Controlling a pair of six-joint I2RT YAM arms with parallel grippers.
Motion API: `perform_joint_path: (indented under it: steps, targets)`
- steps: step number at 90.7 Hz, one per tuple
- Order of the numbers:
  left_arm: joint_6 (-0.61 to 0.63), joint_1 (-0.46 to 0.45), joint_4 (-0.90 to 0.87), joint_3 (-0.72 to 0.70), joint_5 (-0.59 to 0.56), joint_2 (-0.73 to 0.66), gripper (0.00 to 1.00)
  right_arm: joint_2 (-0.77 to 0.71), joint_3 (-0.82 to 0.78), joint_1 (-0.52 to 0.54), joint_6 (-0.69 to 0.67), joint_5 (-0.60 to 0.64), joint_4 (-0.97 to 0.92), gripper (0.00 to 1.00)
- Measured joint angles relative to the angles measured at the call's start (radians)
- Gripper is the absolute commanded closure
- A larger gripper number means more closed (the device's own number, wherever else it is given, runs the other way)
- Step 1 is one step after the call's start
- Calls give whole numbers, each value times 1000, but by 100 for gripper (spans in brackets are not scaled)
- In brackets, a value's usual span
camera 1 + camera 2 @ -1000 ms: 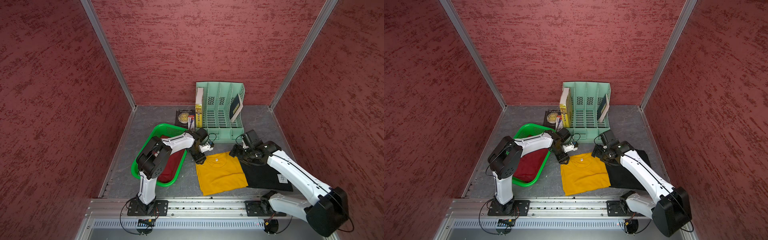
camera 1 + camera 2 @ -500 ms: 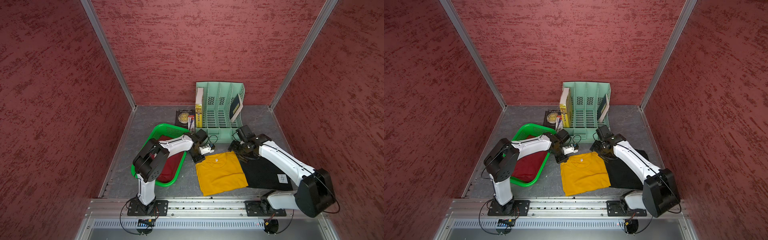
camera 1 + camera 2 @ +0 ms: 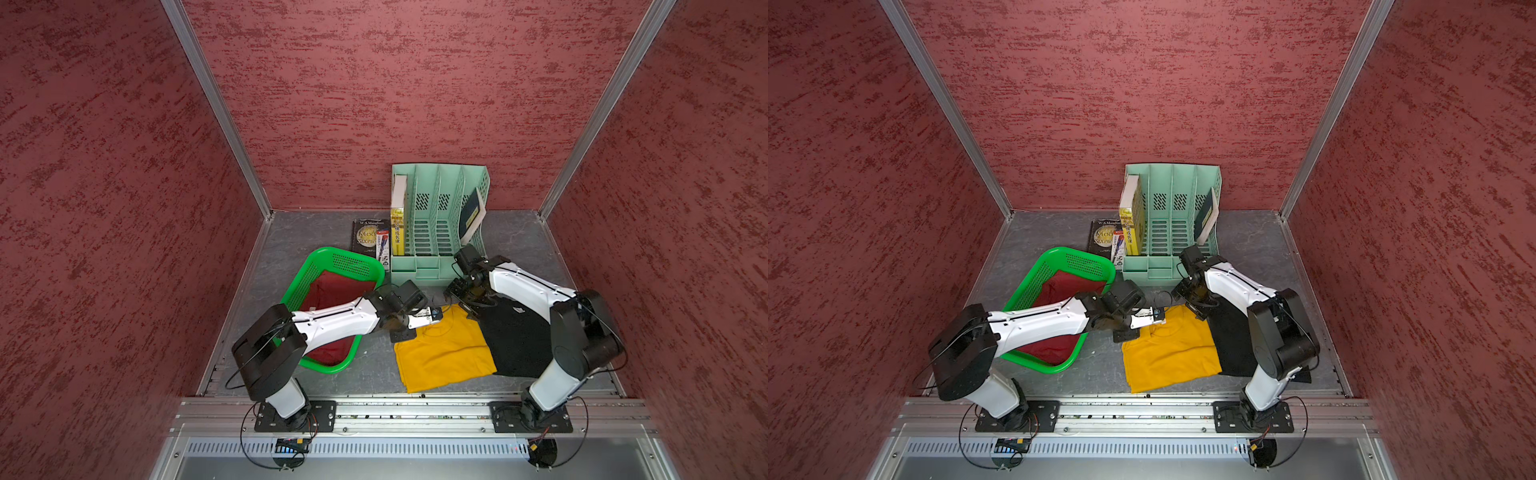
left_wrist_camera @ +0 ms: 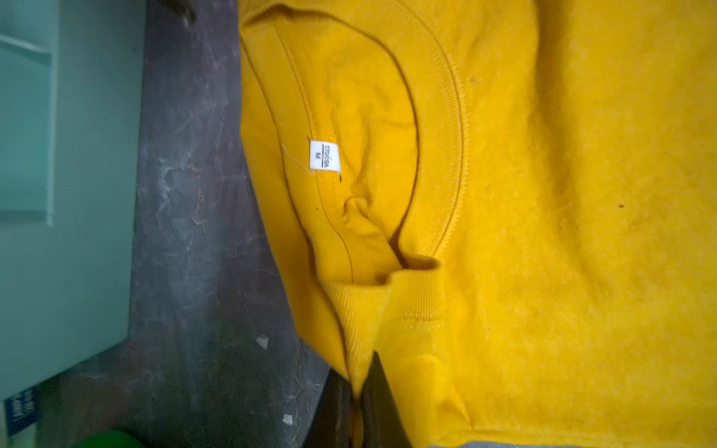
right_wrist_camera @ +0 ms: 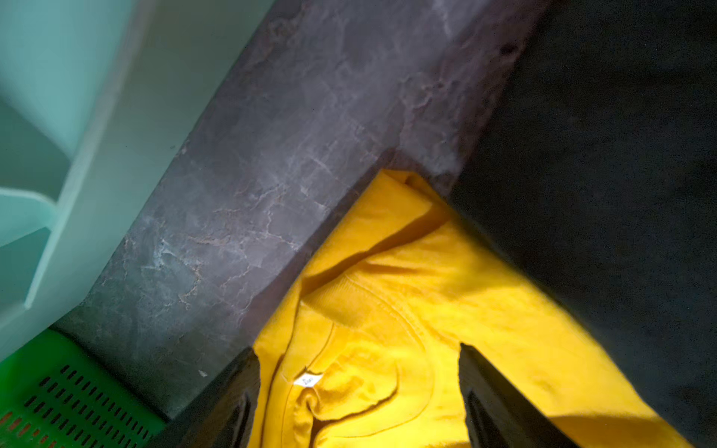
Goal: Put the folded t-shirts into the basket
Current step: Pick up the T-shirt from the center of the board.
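I need my right gripper to grab the yellow t-shirt's far collar edge next, across from my left gripper, to lay the t-shirt folded into the basket (image 3: pixel 345 254).
A mustard yellow folded t-shirt (image 3: pixel 446 357) (image 3: pixel 1169 355) lies on the grey floor, with a black one (image 3: pixel 519 340) (image 3: pixel 1231 345) beside it on the right. A dark red t-shirt (image 3: pixel 332 291) (image 3: pixel 1065 291) lies inside the bright green basket (image 3: pixel 345 254) (image 3: pixel 1077 252). My left gripper (image 3: pixel 402 333) (image 3: pixel 1124 335) (image 4: pixel 359 403) is shut on a pinched fold of the yellow shirt's edge near the collar. My right gripper (image 3: pixel 463 301) (image 3: pixel 1190 303) (image 5: pixel 361 407) stands open, its fingers (image 5: pixel 500 403) straddling the yellow shirt's far edge by the collar label.
A mint-green file organiser (image 3: pixel 436 224) (image 3: pixel 1169 220) with books stands just behind both grippers. A dark book (image 3: pixel 366 237) and a pen pack (image 3: pixel 382 246) lie behind the basket. Red walls enclose the floor on three sides.
My left gripper has shut on the yellow shirt's edge. My right arm has swung left and back, from the black shirt's corner to the yellow shirt's far edge, staying open.
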Motion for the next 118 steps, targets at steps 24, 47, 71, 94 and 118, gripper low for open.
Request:
perform_joint_path:
  steps: [24, 47, 71, 94, 118]
  targets:
    - [87, -60, 134, -117, -31, -121, 100, 123, 69, -5, 11, -61, 7, 24]
    - [149, -71, 203, -169, -49, -183, 100, 152, 93, -5, -14, -69, -6, 73]
    - [166, -34, 139, -175, -38, -269, 100, 91, 76, -3, 5, -79, -5, 100]
    - [157, 23, -41, -109, 5, -379, 100, -136, 67, 32, 49, -56, -9, 100]
    - [121, 182, -229, -47, 171, -509, 100, -236, 108, 153, 108, 1, -9, 100]
